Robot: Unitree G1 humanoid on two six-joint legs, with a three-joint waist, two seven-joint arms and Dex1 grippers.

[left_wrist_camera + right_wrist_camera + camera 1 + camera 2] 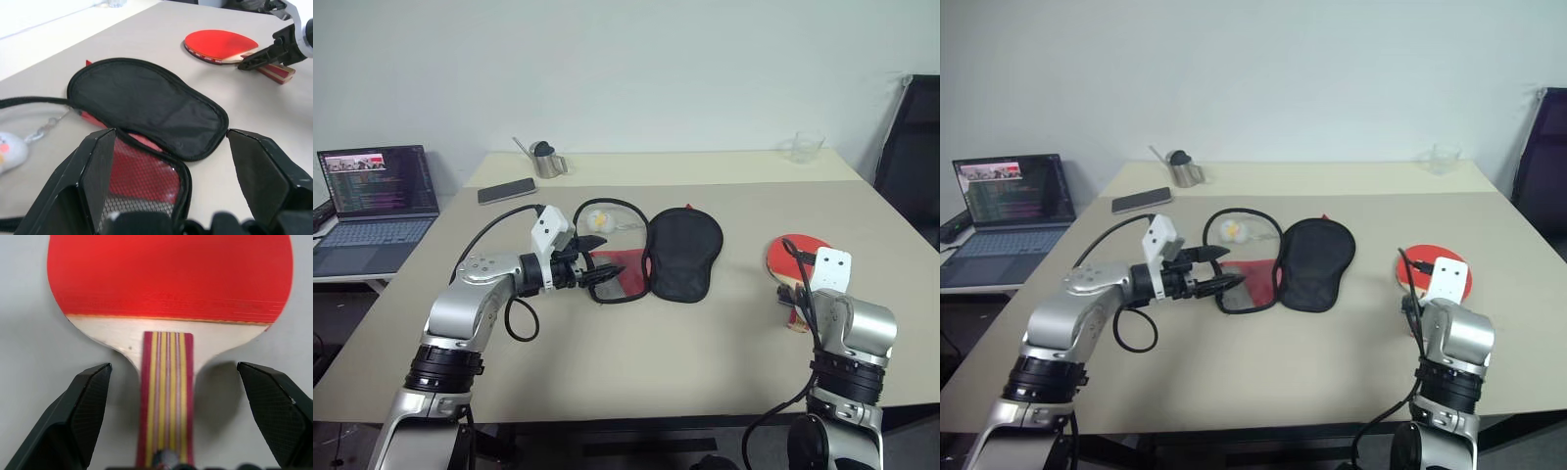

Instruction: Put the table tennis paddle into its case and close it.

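The striped handle (166, 396) has my fingers beside it, below the red blade, so my right gripper needs to close on the handle now.
The case lies unzipped and spread flat mid-table, its black half (683, 255) to the right and its red mesh half (619, 278) to the left, with a small white charm (599, 219) on a chain behind. My left gripper (603, 262) is open just above the red mesh half (142, 176), its fingers (98, 171) wide apart and nothing pinched between them. The table tennis paddle (791, 255) lies red face up at the right. My right gripper (173, 366) is open and low over the paddle, one finger (88, 401) on each side of the striped wooden handle (166, 396).
An open laptop (377, 201) stands on a side table at the left. At the back of the table (636, 362) are a dark phone (506, 190), a small metal pitcher (548, 160) and a clear glass (808, 147). A black chair (911, 157) stands at the right.
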